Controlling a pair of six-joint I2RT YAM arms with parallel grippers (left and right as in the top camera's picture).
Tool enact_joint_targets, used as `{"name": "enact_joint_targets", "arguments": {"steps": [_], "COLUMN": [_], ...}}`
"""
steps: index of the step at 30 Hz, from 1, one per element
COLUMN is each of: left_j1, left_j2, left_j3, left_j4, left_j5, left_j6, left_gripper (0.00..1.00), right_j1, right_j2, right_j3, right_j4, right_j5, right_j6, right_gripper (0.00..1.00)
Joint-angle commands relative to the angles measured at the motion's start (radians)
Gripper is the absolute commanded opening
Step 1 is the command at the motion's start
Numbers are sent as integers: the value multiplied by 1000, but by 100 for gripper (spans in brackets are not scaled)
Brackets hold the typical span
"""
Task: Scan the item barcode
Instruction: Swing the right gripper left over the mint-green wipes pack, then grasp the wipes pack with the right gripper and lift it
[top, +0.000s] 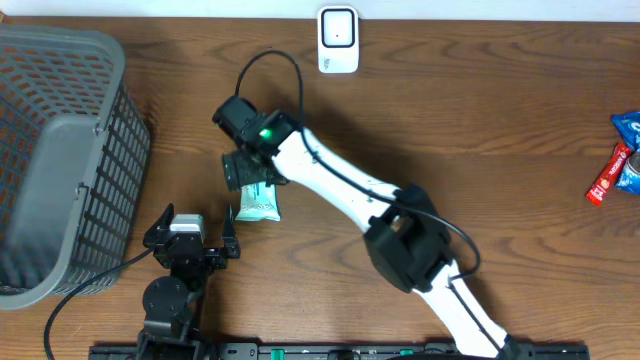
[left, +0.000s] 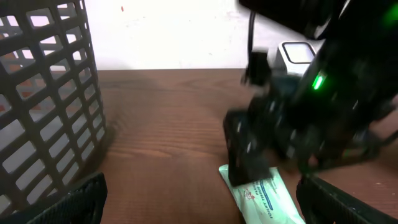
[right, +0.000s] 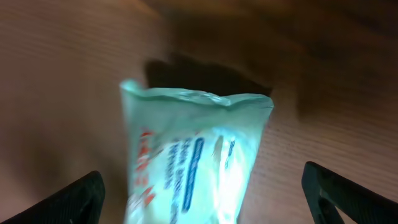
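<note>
The right gripper pinches the tissue packet by its side edges from above next, which leaves the packet's table-facing side free for scanning.
The item is a pale green tissue packet (top: 260, 203) with blue and red print, lying flat on the wood table. My right gripper (top: 250, 172) hangs over its far end. In the right wrist view the packet (right: 193, 155) lies between the right gripper's (right: 205, 199) wide-apart fingers, with a gap on each side, so it is open and holds nothing. My left gripper (top: 192, 238) rests near the front edge, open and empty, a little left of the packet (left: 267, 200). The white barcode scanner (top: 338, 40) stands at the far edge. No barcode shows on the packet.
A large grey mesh basket (top: 60, 150) fills the left side and looms close in the left wrist view as the basket (left: 43, 106). Blue and red snack packs (top: 620, 160) lie at the right edge. The right arm (top: 400, 230) crosses the middle of the table.
</note>
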Motion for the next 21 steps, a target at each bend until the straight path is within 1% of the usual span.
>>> {"name": "enact_joint_targets", "arguments": {"steps": [1,3,4,5,8,10,12,17,18,21], "left_j1": [1,1,1,1,1,1,1,1,1,1], "left_j2": [0,0,0,0,0,0,0,0,0,0], "left_j3": [-32,-32,-32,-32,-32,-32,-32,-32,-32,-32], "left_j4": [-10,-10,-10,-10,-10,-10,-10,-10,-10,-10], "left_j5": [-22,-22,-22,-22,-22,-22,-22,-22,-22,-22], "left_j6": [6,6,6,6,6,6,6,6,6,6], "left_gripper": [98,98,98,98,98,98,98,98,98,98], "right_j1": [8,9,9,9,9,9,6,-16,-20,-40], "right_j2": [35,46,51,53,57,57,57,57,57,57], "right_j3": [14,14,14,14,14,14,14,14,14,14], "right_j4": [2,-1,-3,-8,-30,-48,-82,-187,-206,-277], "right_j5": [50,50,50,50,51,52,74,87,85,81], "right_j6": [14,14,14,14,14,14,14,14,14,14], "right_gripper": [98,98,94,89,71,65,63,49,44,16]}}
